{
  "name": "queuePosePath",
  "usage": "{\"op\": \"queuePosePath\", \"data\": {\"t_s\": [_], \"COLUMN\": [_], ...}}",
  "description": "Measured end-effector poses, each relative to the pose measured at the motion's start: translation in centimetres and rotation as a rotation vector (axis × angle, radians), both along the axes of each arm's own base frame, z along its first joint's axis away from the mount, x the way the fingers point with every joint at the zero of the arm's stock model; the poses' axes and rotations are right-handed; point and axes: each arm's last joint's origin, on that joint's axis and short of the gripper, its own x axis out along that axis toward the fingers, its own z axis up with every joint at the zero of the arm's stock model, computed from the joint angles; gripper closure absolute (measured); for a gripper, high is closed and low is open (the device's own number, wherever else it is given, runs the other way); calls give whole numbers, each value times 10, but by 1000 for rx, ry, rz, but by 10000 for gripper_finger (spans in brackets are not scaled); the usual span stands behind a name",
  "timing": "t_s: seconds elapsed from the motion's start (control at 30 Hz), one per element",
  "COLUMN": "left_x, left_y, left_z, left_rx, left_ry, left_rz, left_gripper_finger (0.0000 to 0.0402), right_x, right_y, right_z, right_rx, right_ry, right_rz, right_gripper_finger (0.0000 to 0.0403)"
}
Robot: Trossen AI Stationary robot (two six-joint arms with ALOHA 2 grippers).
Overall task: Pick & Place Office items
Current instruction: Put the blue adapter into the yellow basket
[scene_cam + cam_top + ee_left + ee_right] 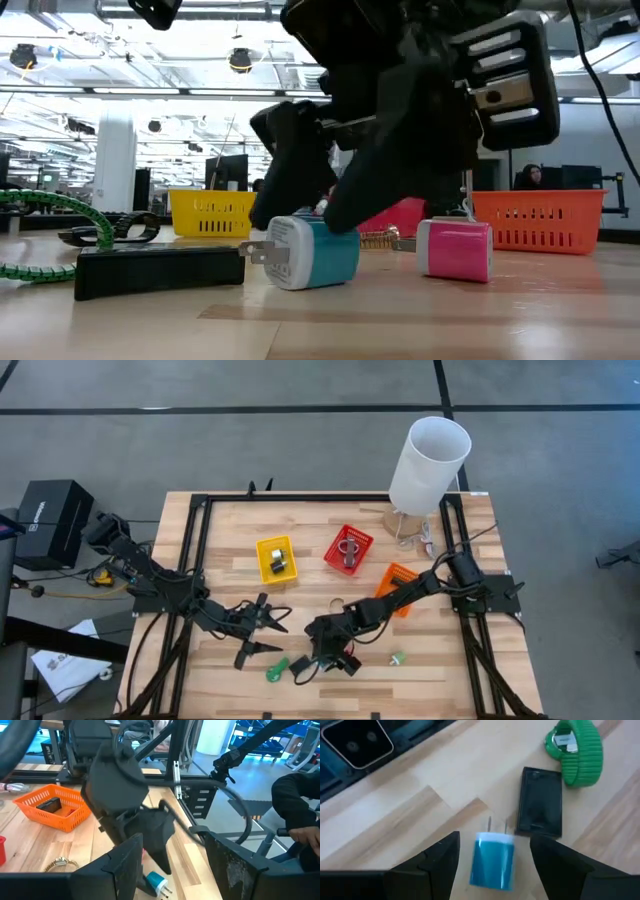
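Note:
I will grab the blue wall charger by its blue body (492,865) with my right gripper next. Then it can go into the yellow bin.
A blue wall charger (492,862) lies on its side on the wooden table (460,660), prongs toward a black flat item (539,809) and a green coiled item (575,752). My right gripper (493,839) is open and slants down over the charger (310,252), one finger on either side, a gap showing at each. A pink charger (455,250) stands just beside it. My left gripper (285,635) waits open above the table to the left, pointing toward the right gripper.
A yellow bin (276,558), a red bin (348,549) and an orange bin (398,585) sit across the middle of the table, with a tall white cylinder (430,460) at the far right. A small green-and-white item (397,658) lies near the front. A metal chain (60,864) lies near the orange bin.

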Motion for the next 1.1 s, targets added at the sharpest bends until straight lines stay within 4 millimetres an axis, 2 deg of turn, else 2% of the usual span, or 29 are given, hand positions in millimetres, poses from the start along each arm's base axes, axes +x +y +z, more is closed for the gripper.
{"op": "queuePosePath", "data": {"t_s": [0.27, 0.8, 1.1], "left_x": [0, 0, 0], "left_y": [0, 0, 0], "left_z": [0, 0, 0], "left_rx": [0, -1, -3], "left_ry": [0, -1, 0], "left_rz": [0, 0, 0], "left_gripper_finger": [192, 192, 192], "right_x": [-2, 0, -2], "right_y": [-4, -9, -32], "right_z": [-4, -5, 2], "right_rx": [-15, 0, -3], "right_ry": [46, 59, 139], "right_rz": [-16, -45, -119], "right_gripper_finger": [185, 285, 267]}}
